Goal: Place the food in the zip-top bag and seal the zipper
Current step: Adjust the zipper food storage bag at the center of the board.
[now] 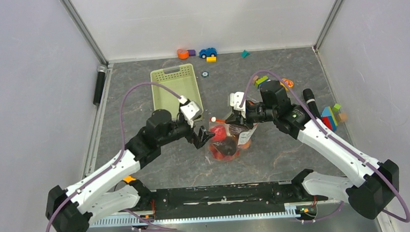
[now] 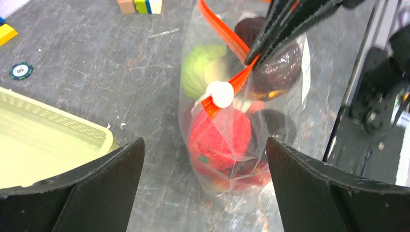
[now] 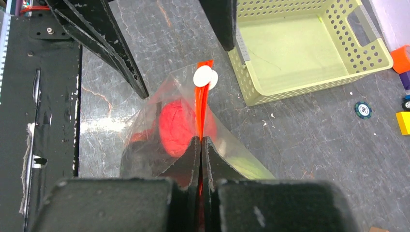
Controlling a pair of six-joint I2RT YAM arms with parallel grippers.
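My left gripper next needs to grab the zipper's end (image 1: 213, 119) beside the white slider (image 2: 220, 94) to seal the zip-top bag, so the slider stays free for my right gripper.
The clear zip-top bag (image 1: 227, 141) stands in the middle of the table, holding the food: red strawberries (image 2: 220, 135), a green cabbage (image 2: 200, 67) and dark purple pieces (image 2: 280, 72). Its orange-red zipper (image 3: 201, 108) runs up to a white slider (image 2: 220, 94). My right gripper (image 3: 201, 140) is shut on the zipper strip, pinching it between its tips. My left gripper (image 2: 205, 159) is open wide just left of the bag, its fingers (image 2: 116, 179) apart from the plastic on both sides, touching nothing.
A pale green slotted basket (image 1: 175, 90) lies behind my left arm. Toy blocks and a blue car (image 1: 207, 52) sit along the back wall; more blocks (image 1: 332, 114) lie at the right. A black cylinder (image 1: 99, 85) lies at the left edge.
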